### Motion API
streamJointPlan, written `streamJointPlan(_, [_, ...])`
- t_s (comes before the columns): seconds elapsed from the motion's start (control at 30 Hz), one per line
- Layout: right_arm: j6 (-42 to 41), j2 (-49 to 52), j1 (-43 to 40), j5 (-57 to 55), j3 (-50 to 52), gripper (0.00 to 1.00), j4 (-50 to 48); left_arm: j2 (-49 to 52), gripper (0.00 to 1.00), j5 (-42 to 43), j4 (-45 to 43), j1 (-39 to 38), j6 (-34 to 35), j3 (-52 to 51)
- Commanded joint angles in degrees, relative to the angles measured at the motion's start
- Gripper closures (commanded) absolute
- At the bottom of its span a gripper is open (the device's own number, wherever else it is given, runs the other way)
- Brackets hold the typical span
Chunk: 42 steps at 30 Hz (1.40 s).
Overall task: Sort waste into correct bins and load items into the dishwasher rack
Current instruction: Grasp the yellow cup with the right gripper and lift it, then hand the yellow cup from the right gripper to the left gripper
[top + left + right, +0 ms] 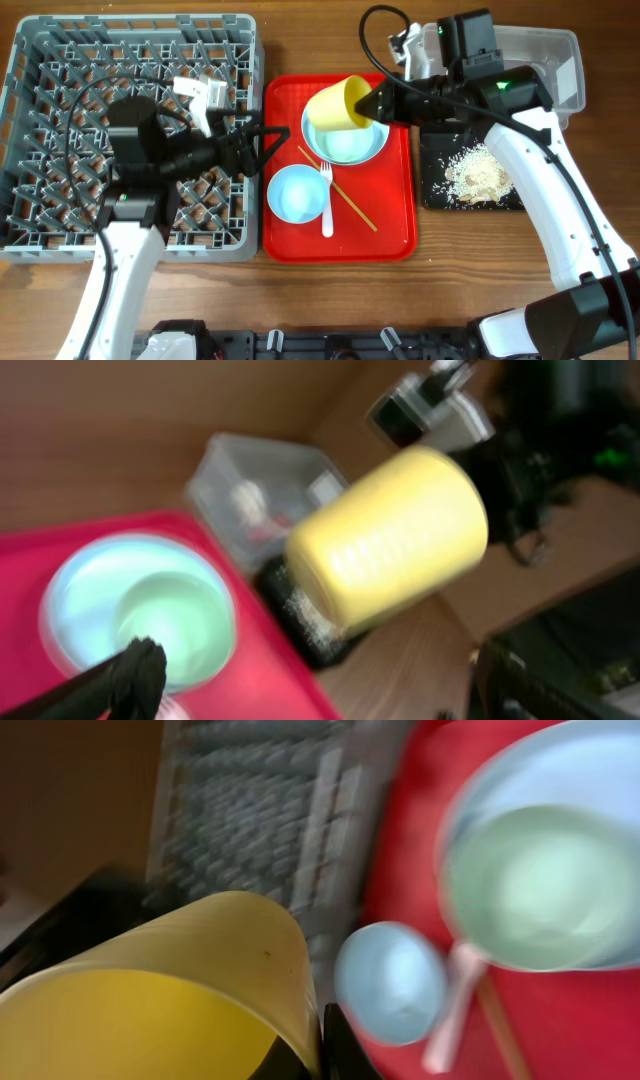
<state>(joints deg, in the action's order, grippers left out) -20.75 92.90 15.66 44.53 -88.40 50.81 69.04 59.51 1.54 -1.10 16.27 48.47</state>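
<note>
The left gripper should next grab the yellow cup around its closed base end, opposite the cup's held rim, so the cup can be loaded with its opening down in the rack.
My right gripper is shut on the rim of the yellow cup, holding it tilted above the red tray; the pinch shows in the right wrist view. Under the cup, the mint-green bowl sits on the pale blue plate. The light blue bowl and white fork lie on the tray. My left gripper is open and empty between the grey rack and the tray. Rice scraps lie in the black tray. The clear tub holds blurred red and white bits.
The red serving tray lies between the rack and the black tray. A thin wooden stick lies slantwise on it beside the fork. The right arm and its cables cross above the black tray and the tub.
</note>
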Motion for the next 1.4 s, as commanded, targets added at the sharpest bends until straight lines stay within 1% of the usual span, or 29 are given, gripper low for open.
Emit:
streamJointPlan(0.0, [2.80,0.66,0.13,16.44,-0.20,0.96,-0.50,3.87,0.00,14.97,-9.16,0.20,6.88,0.68])
streamJointPlan(0.07, [2.80,0.66,0.13,21.05,-0.20,0.96,-0.92,4.72,0.00,17.73,-15.02,0.20,9.70,0.68])
streamJointPlan(0.13, [2.78,0.66,0.22,25.27,-0.20,0.96,-1.38,4.85,0.00,18.29,-18.12,-0.07,11.43,0.68])
streamJointPlan(0.2, [2.71,0.66,0.59,27.91,-0.20,0.96,-2.19,4.85,0.00,18.53,-20.17,-0.90,11.52,0.68])
streamJointPlan(0.33, [2.71,0.66,1.53,28.44,-0.20,0.96,-2.43,4.85,0.00,18.69,-24.92,-4.24,14.25,0.68])
streamJointPlan(0.47, [2.69,0.66,1.77,28.41,-0.20,0.96,-2.36,4.85,0.00,18.62,-30.49,-6.43,14.78,0.68])
streamJointPlan(0.53, [2.67,0.66,1.79,28.41,-0.20,0.96,-2.34,4.85,0.00,18.45,-32.85,-6.51,17.44,0.68])
streamJointPlan(0.67, [2.60,0.66,1.79,28.39,-0.20,0.96,-2.36,4.85,0.00,18.18,-40.57,-7.23,21.97,0.68])
streamJointPlan(0.73, [2.60,0.66,1.79,28.39,-0.20,0.96,-2.36,4.85,0.03,18.18,-40.59,-8.04,21.94,0.68])
streamJointPlan(0.87, [2.60,0.66,1.79,28.39,-0.20,0.96,-2.34,4.87,0.05,16.92,-40.61,-9.51,21.92,0.68])
streamJointPlan(0.93, [2.60,0.66,1.79,28.39,-0.20,0.96,-2.34,4.87,0.10,16.28,-40.61,-9.51,21.92,0.68])
streamJointPlan(1.0, [2.60,0.66,1.79,28.39,-0.20,0.96,-2.32,4.85,0.18,15.58,-40.59,-9.51,21.92,0.68])
streamJointPlan(1.07, [2.58,0.66,1.79,28.39,-0.20,0.96,-2.32,4.87,0.20,15.41,-40.59,-9.51,21.92,0.68])
streamJointPlan(1.23, [2.56,0.66,1.79,28.41,-0.20,0.96,-2.32,4.87,0.32,15.41,-40.59,-9.51,21.90,0.68])
streamJointPlan(1.37, [2.58,0.66,1.79,28.41,-0.20,0.96,-2.32,4.92,0.48,15.41,-40.52,-9.51,21.51,0.68])
